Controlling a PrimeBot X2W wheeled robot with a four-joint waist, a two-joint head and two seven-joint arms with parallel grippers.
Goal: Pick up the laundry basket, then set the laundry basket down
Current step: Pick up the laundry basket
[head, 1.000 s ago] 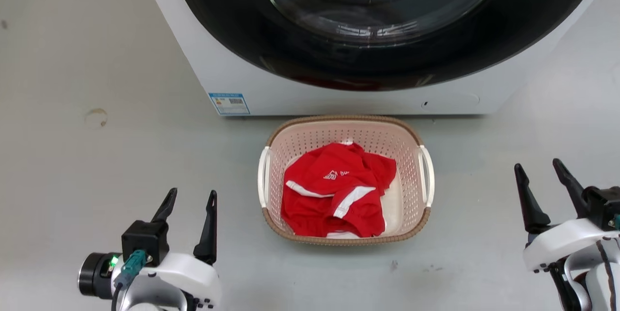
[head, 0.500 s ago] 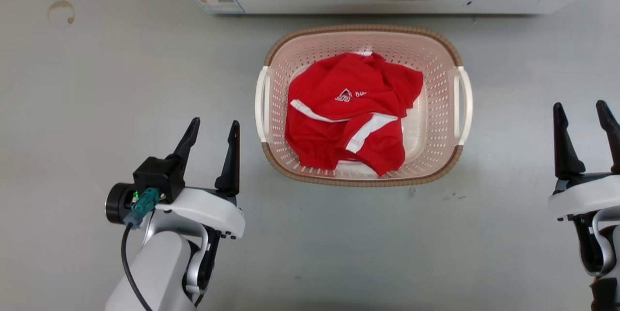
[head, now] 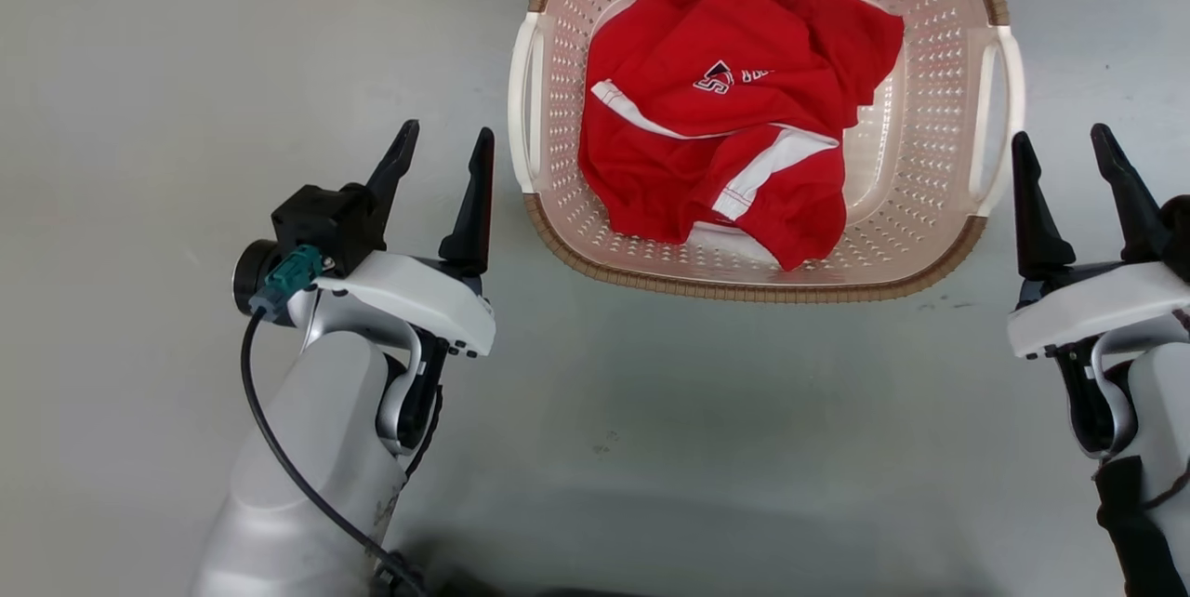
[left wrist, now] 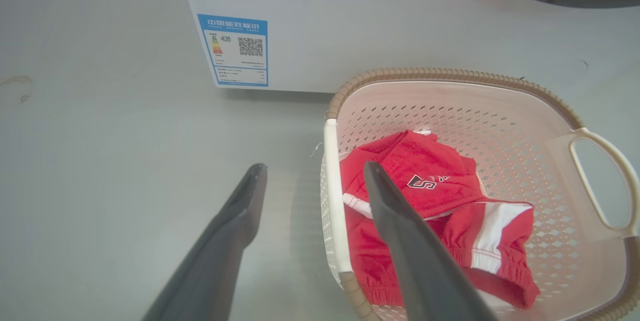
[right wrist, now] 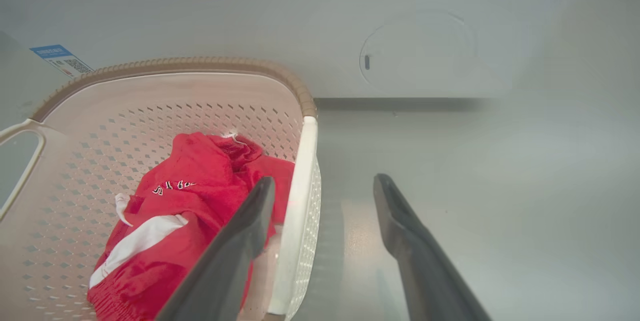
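The basket's wide body (head: 892,190) spreads far beyond my open fingers, so I will next grab its slim white side handle (head: 522,106) with my left gripper to pick up the laundry basket.
The laundry basket (head: 744,290), pale pink with a brown rim, stands on the floor and holds a red garment (head: 734,113). My left gripper (head: 447,132) is open just left of the white left handle (head: 522,104), its inner finger close to it. My right gripper (head: 1062,136) is open beside the white right handle (head: 1009,113), inner finger near the rim. In the left wrist view the open left gripper (left wrist: 314,166) frames the handle (left wrist: 330,161). In the right wrist view the open right gripper (right wrist: 324,179) frames the other handle (right wrist: 305,161). Nothing is held.
The white washer (left wrist: 350,21) stands right behind the basket, with a blue label (left wrist: 234,50) at its lower corner; its front panel (right wrist: 415,56) fills the back of the right wrist view. Bare grey floor (head: 139,206) lies around the basket and both arms.
The head camera has tipped down, so the washer has left the head view. Both open grippers have closed in on the basket's two handles from either side.
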